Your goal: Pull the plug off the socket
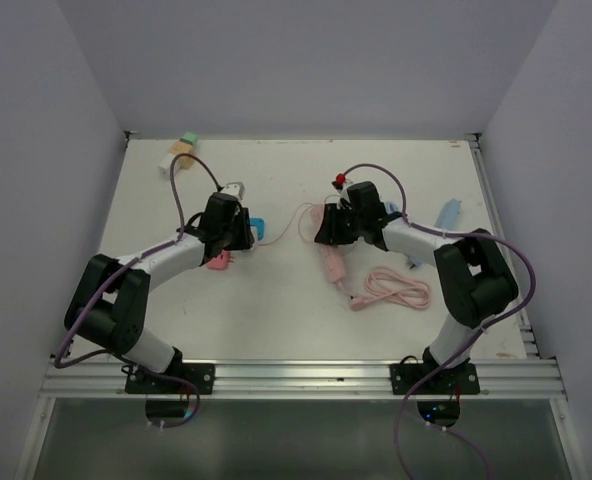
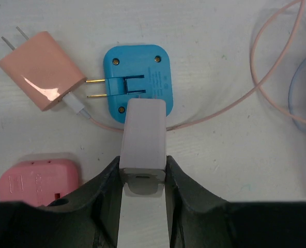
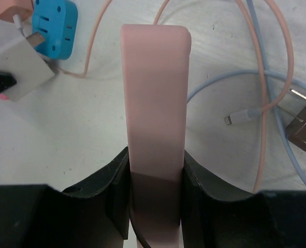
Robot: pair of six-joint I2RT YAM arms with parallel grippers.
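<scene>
The long pink bar [image 3: 155, 93] is ready for my right gripper to release now: mostly empty, flat table shows below, so the bar would end on the tabletop.
My left gripper [image 2: 142, 163] is shut on a white rectangular plug [image 2: 143, 132]. The plug's far end overlaps the near edge of a blue socket adapter [image 2: 137, 77] whose gold prongs point left. I cannot tell whether the two are joined. In the right wrist view the white plug [image 3: 25, 64] sits against the blue adapter [image 3: 55, 27] at top left. My right gripper [image 3: 155, 155] is shut on a long pink bar [image 3: 155, 93]. In the top view the left gripper [image 1: 238, 232] and right gripper [image 1: 328, 230] face each other across the mid table.
A pink charger [image 2: 39, 70] with a thin pink cable lies left of the blue adapter, and a pink block [image 2: 36, 181] sits nearer. A coiled pink cable [image 1: 396, 290], a light blue cable [image 3: 235, 77], a loose connector [image 3: 241, 116] and small blocks [image 1: 181, 152] lie around.
</scene>
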